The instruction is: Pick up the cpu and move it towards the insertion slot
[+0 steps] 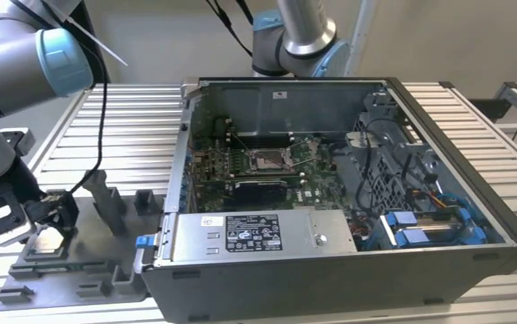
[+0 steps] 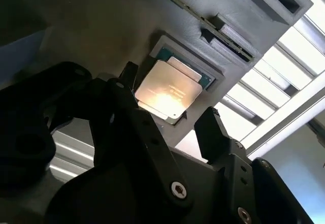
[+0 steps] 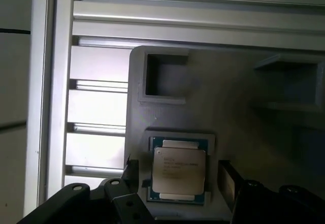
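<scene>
The sides of the tray's hollow hug the cpu (image 1: pixel 50 239) and open only beside its two side edges. The gripper grips the cpu by those side edges next.
The cpu (image 1: pixel 50 239), a small silvery square chip, lies flat in a recess of the grey plastic tray (image 1: pixel 69 278) at the exterior view's lower left. My gripper (image 1: pixel 51 219) hangs just over it. Both wrist views show the cpu (image 2: pixel 167 89) (image 3: pixel 179 170) between my black fingers, one on each side with a gap on each side. The gripper (image 2: pixel 170 104) (image 3: pixel 179 177) is open. The insertion slot (image 1: pixel 270 160), a silver-framed socket on green board, sits inside the open computer case, well off towards the exterior view's right of the tray.
The computer case (image 1: pixel 474 175) has tall walls around the board. A power supply with a label sticker (image 1: pixel 240 233) lies along its front, blue drive caddies (image 1: pixel 430 226) to one side. Upright posts (image 1: pixel 105 199) rise from the tray. My own arm's lower part (image 1: pixel 295 37) stands behind the case.
</scene>
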`<state>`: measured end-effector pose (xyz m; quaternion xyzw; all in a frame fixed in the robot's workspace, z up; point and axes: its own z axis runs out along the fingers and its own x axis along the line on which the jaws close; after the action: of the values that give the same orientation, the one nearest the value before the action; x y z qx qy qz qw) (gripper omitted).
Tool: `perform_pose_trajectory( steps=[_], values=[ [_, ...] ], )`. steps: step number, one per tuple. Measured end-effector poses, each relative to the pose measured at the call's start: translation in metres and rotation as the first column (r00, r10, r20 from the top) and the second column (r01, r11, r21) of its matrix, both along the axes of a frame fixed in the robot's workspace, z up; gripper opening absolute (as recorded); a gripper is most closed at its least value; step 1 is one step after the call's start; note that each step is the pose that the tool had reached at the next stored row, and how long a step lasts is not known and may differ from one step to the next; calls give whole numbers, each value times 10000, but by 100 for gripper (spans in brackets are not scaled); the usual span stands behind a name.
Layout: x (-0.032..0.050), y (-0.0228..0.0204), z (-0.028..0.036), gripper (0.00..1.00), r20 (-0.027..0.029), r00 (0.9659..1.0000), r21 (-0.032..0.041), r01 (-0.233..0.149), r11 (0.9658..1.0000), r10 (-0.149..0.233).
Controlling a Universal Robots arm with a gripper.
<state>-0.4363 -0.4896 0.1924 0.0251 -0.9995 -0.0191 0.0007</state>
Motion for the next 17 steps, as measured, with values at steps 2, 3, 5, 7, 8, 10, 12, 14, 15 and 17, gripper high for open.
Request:
perform_pose_trajectory(
  steps=[2, 3, 5, 7, 8, 10, 12, 14, 15, 17],
  values=[
    [0, -3, -16, 100, -1, 10000, 0, -43, 10000, 43],
    [0, -4, -25, 100, 1, 10000, 0, -56, 10000, 56],
    [0, -5, -38, 100, 0, 10000, 0, -58, 10000, 58],
    [-1, -5, -48, 100, -1, 10000, 0, -59, 10000, 59],
    [-1, -5, -52, 100, -1, 10000, 0, -56, 10000, 56],
    [-1, -5, -60, 100, 0, 10000, 0, -49, 10000, 49],
    [-1, -5, -65, 100, -1, 10000, 0, -47, 10000, 47],
    [-1, -5, -67, 100, 0, 10000, 0, -47, 10000, 47],
    [-1, -5, -68, 100, 0, 10000, 0, -47, 10000, 47],
    [-1, -5, -69, 100, 1, 10000, 1, -47, 10000, 47]
  ],
)
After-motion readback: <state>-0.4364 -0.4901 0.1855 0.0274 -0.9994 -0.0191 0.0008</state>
